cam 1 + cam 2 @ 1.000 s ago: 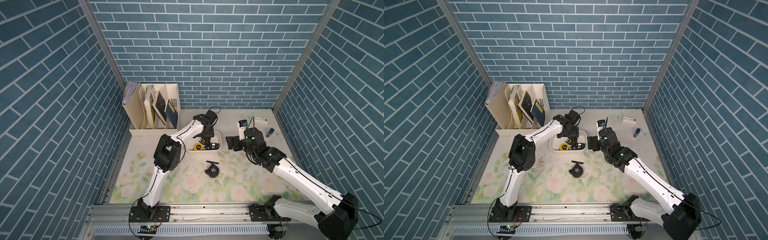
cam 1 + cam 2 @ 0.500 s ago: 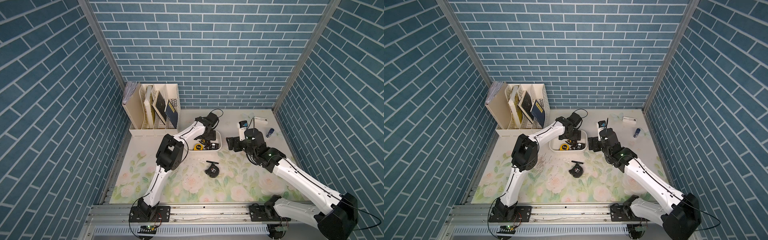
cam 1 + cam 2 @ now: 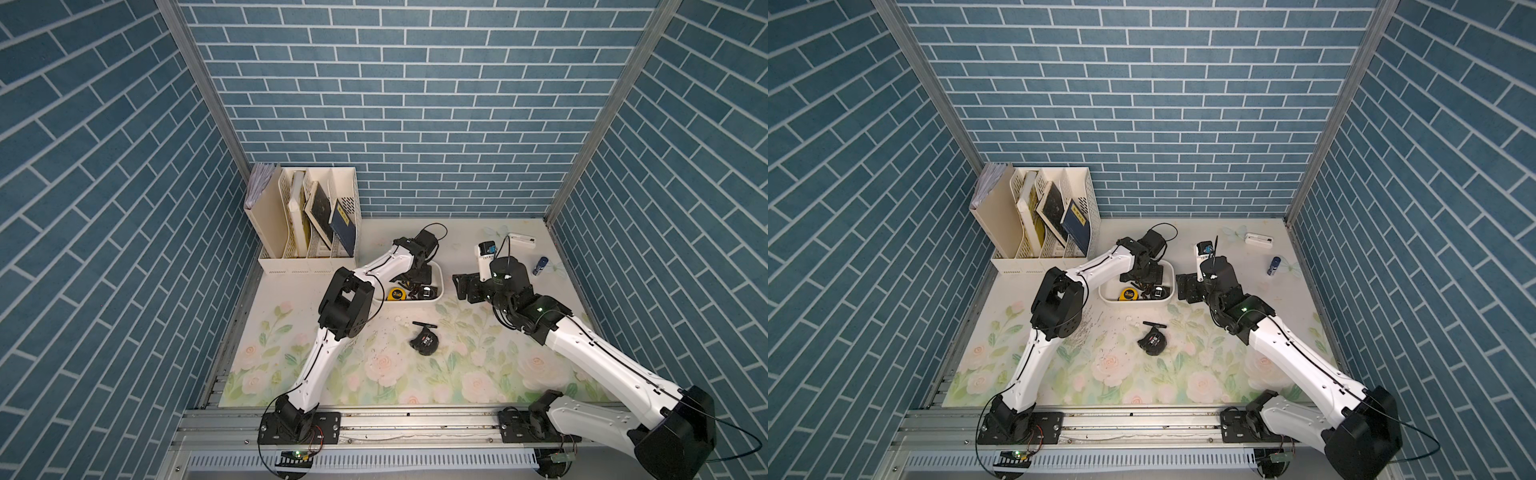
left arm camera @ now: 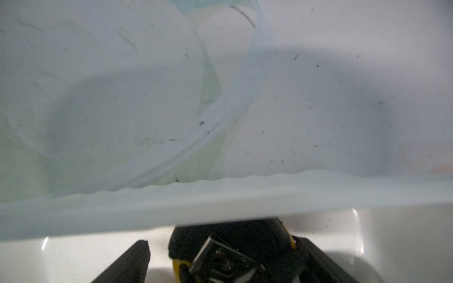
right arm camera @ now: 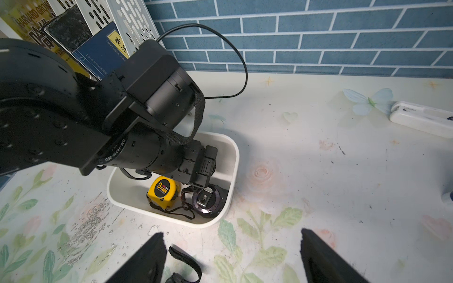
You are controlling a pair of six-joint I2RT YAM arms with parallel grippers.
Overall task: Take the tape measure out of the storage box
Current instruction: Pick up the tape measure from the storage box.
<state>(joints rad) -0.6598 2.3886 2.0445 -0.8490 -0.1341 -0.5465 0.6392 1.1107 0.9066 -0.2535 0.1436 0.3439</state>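
My left gripper is ready to close on the black tape measure (image 3: 426, 293) (image 4: 231, 256). Its fingers reach down on both sides, past the tape measure's metal clip, so they would hold it if I closed now.
The storage box (image 3: 440, 286) (image 3: 1172, 282) (image 5: 235, 156) is a shallow white tub at mid-table. It holds a yellow tape measure (image 3: 395, 294) (image 5: 163, 191) and a black tape measure (image 3: 427, 292) (image 5: 208, 201) with a metal clip. My left gripper (image 3: 417, 286) (image 4: 224, 245) reaches down into the box, open. Its fingers straddle the black tape measure (image 4: 230, 235): one is apart from it and the other is close against it. My right gripper (image 3: 463, 286) (image 5: 228, 264) hovers open and empty beside the box's right side. Another black tape measure (image 3: 424, 342) (image 3: 1152, 341) lies on the mat in front of the box.
A cream file organizer (image 3: 307, 224) with books stands at the back left. A white case (image 3: 521, 240) and a small blue bottle (image 3: 540, 266) lie at the back right. Brick-patterned walls close in three sides.
The left arm's elbow and wrist have shifted slightly over the box. The right arm has not moved.
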